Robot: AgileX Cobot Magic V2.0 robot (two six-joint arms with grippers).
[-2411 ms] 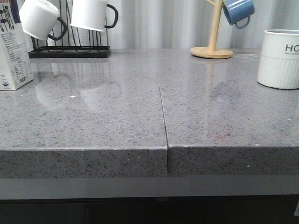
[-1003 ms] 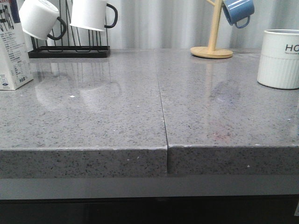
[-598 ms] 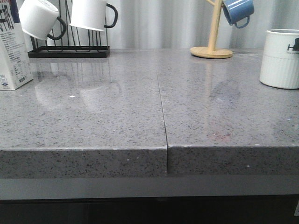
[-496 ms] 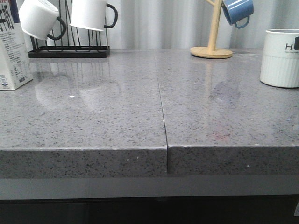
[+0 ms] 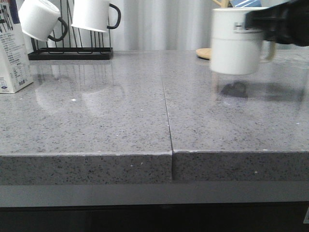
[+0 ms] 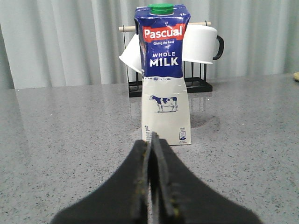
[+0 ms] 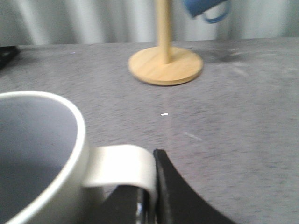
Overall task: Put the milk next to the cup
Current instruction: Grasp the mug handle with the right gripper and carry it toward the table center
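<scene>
The white mug's base (image 5: pixel 233 71) hangs above the counter in the front view, so it's too early for my right gripper to let go of the mug. I should first move the mug about 9 cm across, toward the middle of the counter, and lower it about 3 cm.
The milk (image 6: pixel 163 74), a tall white carton with a dark blue top and a green cap, stands upright on the counter; the front view shows it cut off at the far left (image 5: pixel 10 58). My left gripper (image 6: pixel 152 142) sits low, a short way in front of the carton, shut with nothing between its fingers. The cup (image 5: pixel 235 41), a large white mug, hangs blurred above the right side of the counter. My right gripper (image 5: pixel 282 21) is shut on the cup's white handle (image 7: pixel 124 168), with the gripper (image 7: pixel 150 198) clamped at the handle's outer curve.
A black rack (image 5: pixel 72 54) with two white black-handled mugs (image 5: pixel 94 14) stands at the back left, behind the milk. A wooden mug stand (image 7: pixel 166 65) with a blue mug (image 7: pixel 205 8) is at the back right. A seam (image 5: pixel 166 106) splits the grey counter.
The cup has left its spot at the far right of the counter and now hangs in the air further left, held by my right gripper, which has come into the front view.
</scene>
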